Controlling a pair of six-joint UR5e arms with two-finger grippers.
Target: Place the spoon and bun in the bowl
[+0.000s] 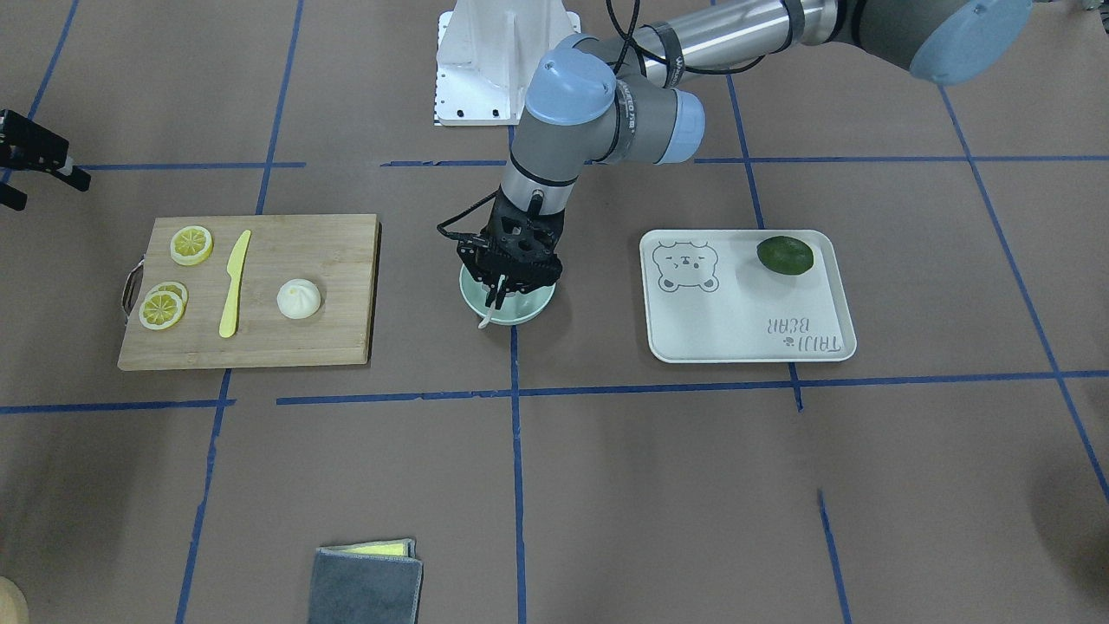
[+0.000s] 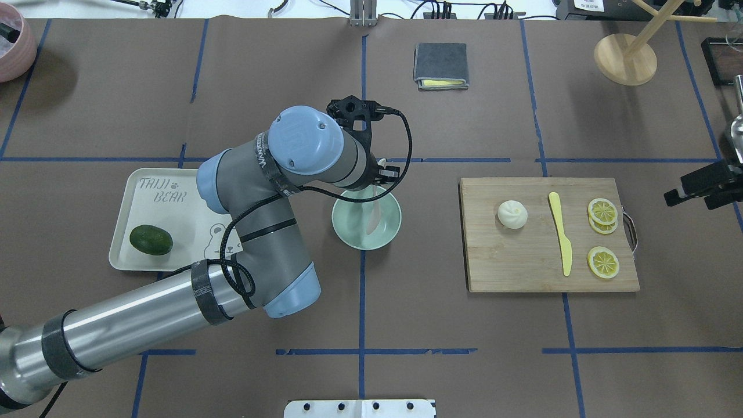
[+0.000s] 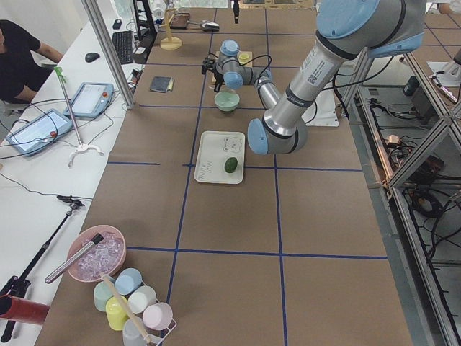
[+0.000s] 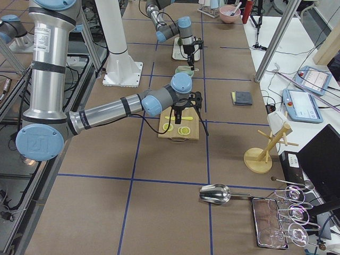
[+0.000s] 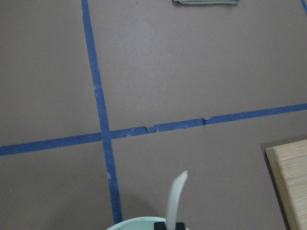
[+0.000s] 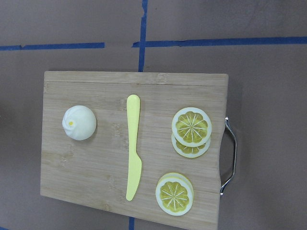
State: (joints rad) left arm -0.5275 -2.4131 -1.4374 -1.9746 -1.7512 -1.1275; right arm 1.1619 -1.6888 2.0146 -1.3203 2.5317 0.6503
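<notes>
The bun's round sides rise to a narrow pleated peak [image 1: 299,289] [image 6: 71,123]. My right gripper should grab the bun by that peak next.
The pale mint-green bowl [image 2: 352,225] stands at the table's middle. My left gripper [image 1: 504,286] hangs right over the bowl [image 1: 530,309], shut on the off-white spoon [image 1: 489,310]. The spoon [image 2: 373,213] slants down into the bowl, its other end rising past the rim, as the left wrist view [image 5: 175,194] shows. The white pleated bun [image 2: 512,213] lies on the wooden cutting board [image 2: 522,261]; it also shows in the right wrist view [image 6: 79,122]. My right gripper [image 2: 691,200] hovers open and empty beyond the board's handle end.
On the board lie a yellow plastic knife [image 2: 561,233] and several lemon slices [image 2: 602,211]. A white bear-print tray [image 2: 168,191] with a dark green fruit [image 2: 151,240] stands on the bowl's other side. A folded grey cloth [image 2: 441,65] and a wooden stand [image 2: 625,58] are farther off.
</notes>
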